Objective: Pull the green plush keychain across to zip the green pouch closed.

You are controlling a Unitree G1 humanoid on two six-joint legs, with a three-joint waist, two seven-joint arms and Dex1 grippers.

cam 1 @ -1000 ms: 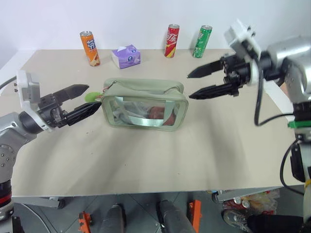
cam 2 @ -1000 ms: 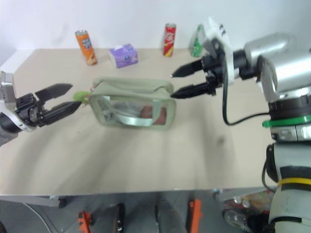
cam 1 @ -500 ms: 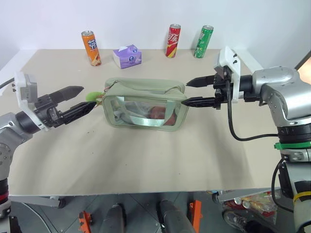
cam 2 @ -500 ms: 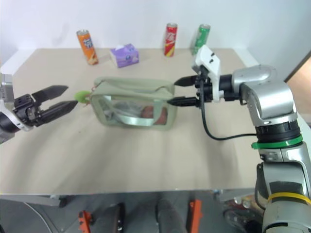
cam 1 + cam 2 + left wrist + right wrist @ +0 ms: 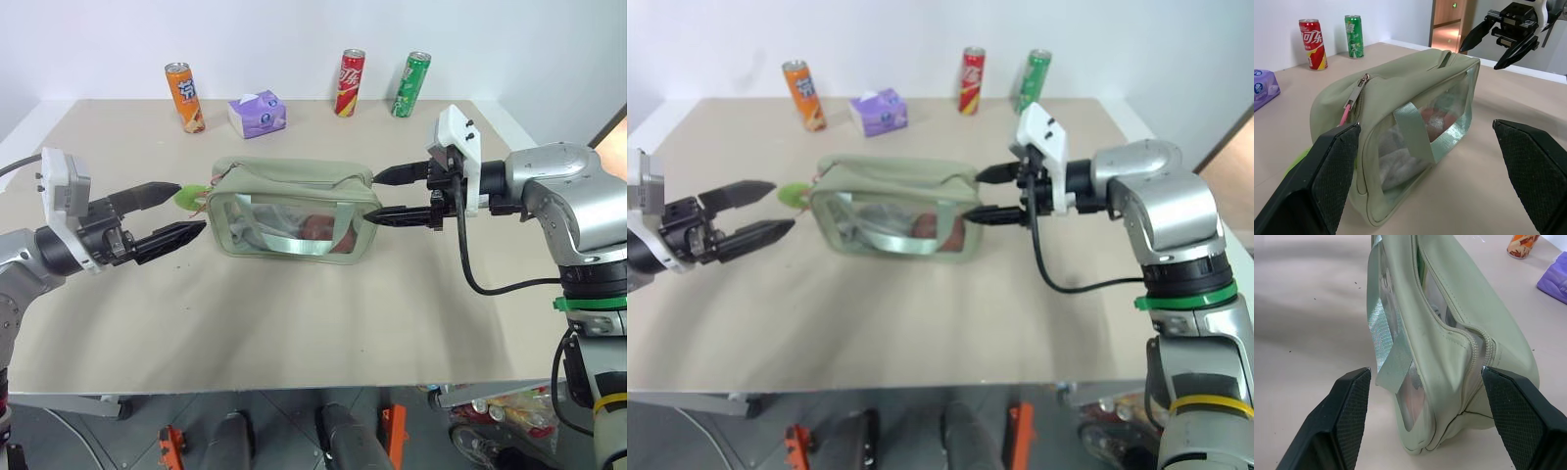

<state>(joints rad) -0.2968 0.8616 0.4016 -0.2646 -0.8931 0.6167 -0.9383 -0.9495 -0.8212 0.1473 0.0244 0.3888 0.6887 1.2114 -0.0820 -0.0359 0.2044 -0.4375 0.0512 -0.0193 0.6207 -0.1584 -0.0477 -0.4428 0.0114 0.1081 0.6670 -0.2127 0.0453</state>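
Note:
The pouch should be grabbed next by its end (image 5: 361,201) opposite the charm with my right gripper, so that the green plush keychain (image 5: 189,196) stays free to pull.
The green pouch (image 5: 292,208) lies on the tan table with its clear window facing me and its top zipper (image 5: 1442,316) open. The green plush keychain (image 5: 189,196) hangs off the pouch's left end by the zipper pull (image 5: 1355,94). My left gripper (image 5: 192,206) is open and level at the pouch's left end, its upper tip right beside the keychain. My right gripper (image 5: 370,198) is open too, and its fingers (image 5: 1347,413) straddle the pouch's right end with small gaps on both sides.
Along the table's far edge stand an orange can (image 5: 182,96), a purple tissue box (image 5: 257,113), a red can (image 5: 349,82) and a green can (image 5: 409,84). The table's front edge (image 5: 294,390) runs below the pouch.
My right gripper has sunk and come in to the pouch's right end, which now sits between its fingers. My left gripper has hardly moved.

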